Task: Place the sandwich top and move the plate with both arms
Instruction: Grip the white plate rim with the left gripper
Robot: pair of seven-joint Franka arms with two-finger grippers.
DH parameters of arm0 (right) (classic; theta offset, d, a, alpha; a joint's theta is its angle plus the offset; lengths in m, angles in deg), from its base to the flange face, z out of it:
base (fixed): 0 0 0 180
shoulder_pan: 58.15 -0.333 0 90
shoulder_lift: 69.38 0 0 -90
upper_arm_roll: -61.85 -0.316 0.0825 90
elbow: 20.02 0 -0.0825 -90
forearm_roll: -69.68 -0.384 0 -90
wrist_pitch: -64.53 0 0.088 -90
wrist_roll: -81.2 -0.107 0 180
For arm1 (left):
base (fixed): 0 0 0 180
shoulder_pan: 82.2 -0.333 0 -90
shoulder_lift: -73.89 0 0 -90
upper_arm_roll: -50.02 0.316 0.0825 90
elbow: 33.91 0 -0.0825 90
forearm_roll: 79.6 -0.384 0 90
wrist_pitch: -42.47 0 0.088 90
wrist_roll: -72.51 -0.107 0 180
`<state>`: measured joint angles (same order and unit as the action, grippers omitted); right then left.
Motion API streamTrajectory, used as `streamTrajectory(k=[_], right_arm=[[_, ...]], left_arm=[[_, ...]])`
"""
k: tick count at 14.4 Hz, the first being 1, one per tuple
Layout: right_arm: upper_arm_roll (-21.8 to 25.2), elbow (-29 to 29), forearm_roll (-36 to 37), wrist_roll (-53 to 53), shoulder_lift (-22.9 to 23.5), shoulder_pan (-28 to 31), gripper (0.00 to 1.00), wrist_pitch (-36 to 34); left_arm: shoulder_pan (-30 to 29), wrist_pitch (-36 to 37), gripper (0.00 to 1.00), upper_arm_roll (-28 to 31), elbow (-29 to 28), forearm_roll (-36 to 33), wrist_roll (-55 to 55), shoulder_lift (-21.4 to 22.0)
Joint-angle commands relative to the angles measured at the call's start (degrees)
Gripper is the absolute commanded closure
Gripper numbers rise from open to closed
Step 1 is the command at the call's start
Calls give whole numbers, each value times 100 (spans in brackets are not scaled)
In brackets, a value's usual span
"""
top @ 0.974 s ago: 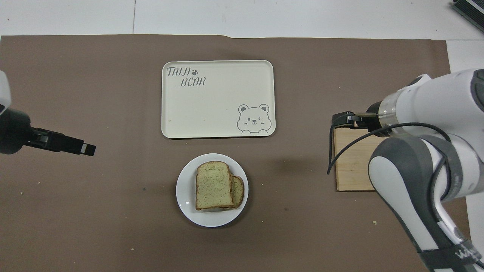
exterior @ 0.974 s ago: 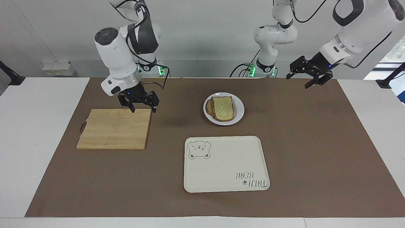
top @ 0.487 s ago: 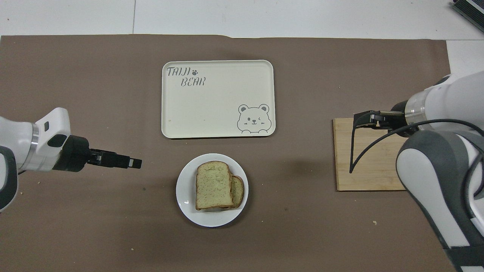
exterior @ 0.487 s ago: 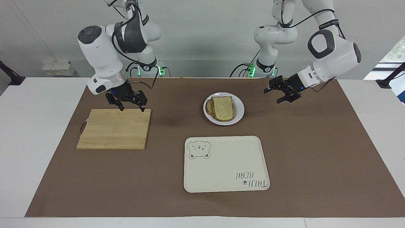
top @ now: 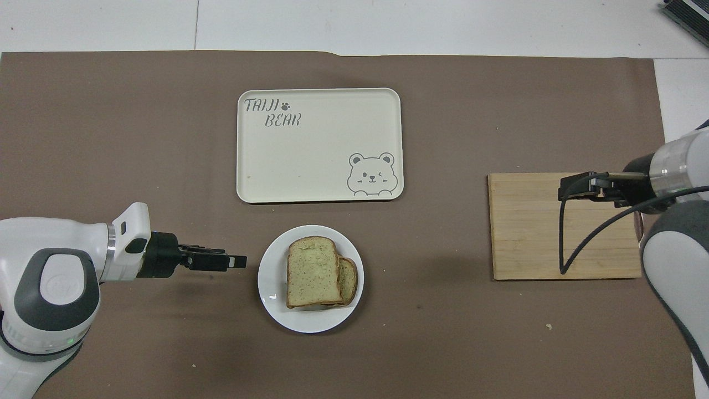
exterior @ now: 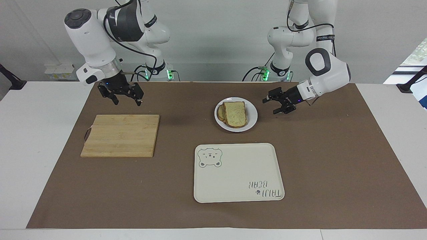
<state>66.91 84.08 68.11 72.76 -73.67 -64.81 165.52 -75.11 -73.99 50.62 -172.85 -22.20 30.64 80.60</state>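
Observation:
The white plate is far wider than my open fingers, so my left gripper should next grip its bare outer rim (top: 262, 277) to move it.
The sandwich top (exterior: 235, 113), a pale speckled slice with a brown crust, lies on a darker slice on the white plate (exterior: 253, 117). It shows the same way in the overhead view (top: 312, 271), on the plate (top: 271, 291). My left gripper (exterior: 270, 106) is open and empty, low over the mat just beside the plate's rim toward the left arm's end, apart from it; it also shows in the overhead view (top: 239, 261). My right gripper (exterior: 128, 103) is open and empty, raised over the wooden cutting board (exterior: 120, 135); it also shows in the overhead view (top: 563, 190).
A cream tray with a bear drawing (exterior: 238, 173) lies empty on the brown mat, farther from the robots than the plate. The cutting board (top: 532, 233) lies bare toward the right arm's end. A black cable (top: 562, 260) hangs from the right wrist.
My left gripper has come down and in toward the plate's rim. My right gripper has risen and drawn back from the plate toward the right arm's end. Plate and bread have not moved.

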Motion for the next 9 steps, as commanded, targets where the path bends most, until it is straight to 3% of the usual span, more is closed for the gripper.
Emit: streamTrajectory(k=[1,6,9], right_arm=[[-31,-425,166,97,26,121,0,-473],[48,-1066,158,97,17,156,0,-1141],[153,-1436,158,123,17,156,0,-1493]], left_arm=[[47,-211,0,54,-397,595,-874,-117],[117,-202,0,54,-642,1491,-1752,-609],[135,-167,0,45,-766,1677,-1913,-662]])
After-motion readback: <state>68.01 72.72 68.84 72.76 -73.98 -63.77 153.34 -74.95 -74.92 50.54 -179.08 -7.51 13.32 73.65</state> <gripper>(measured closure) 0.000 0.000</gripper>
